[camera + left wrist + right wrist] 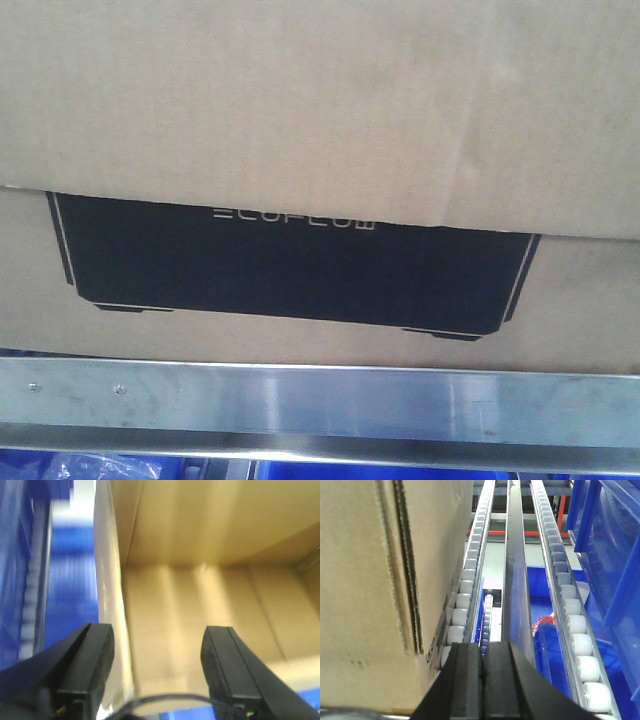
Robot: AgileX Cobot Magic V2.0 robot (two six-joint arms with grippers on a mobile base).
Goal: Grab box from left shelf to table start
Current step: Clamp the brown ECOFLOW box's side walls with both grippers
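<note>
I should grab the brown box by the top edge of its right side with my right gripper next. Then I can carry the box from the shelf to the table.
The brown cardboard box [320,100] fills the front view, with its black panel and white "ECOFLOW" lettering facing me. It rests on the left shelf behind the brushed silver front rail [320,405]. My left gripper [159,632] is open. A vertical edge of the box [112,605] stands between its fingers, close to the left finger [92,655], and the right finger [225,660] is in front of tan cardboard. My right gripper [483,647] is shut with nothing in it. It sits just right of the box [365,590], beside the box's corner.
White roller tracks [467,580] [567,610] and a dark metal bar [515,580] run away from the right gripper. Blue plastic bins [605,555] stand to the right and below [550,595]. More blue bins [330,470] show under the silver rail.
</note>
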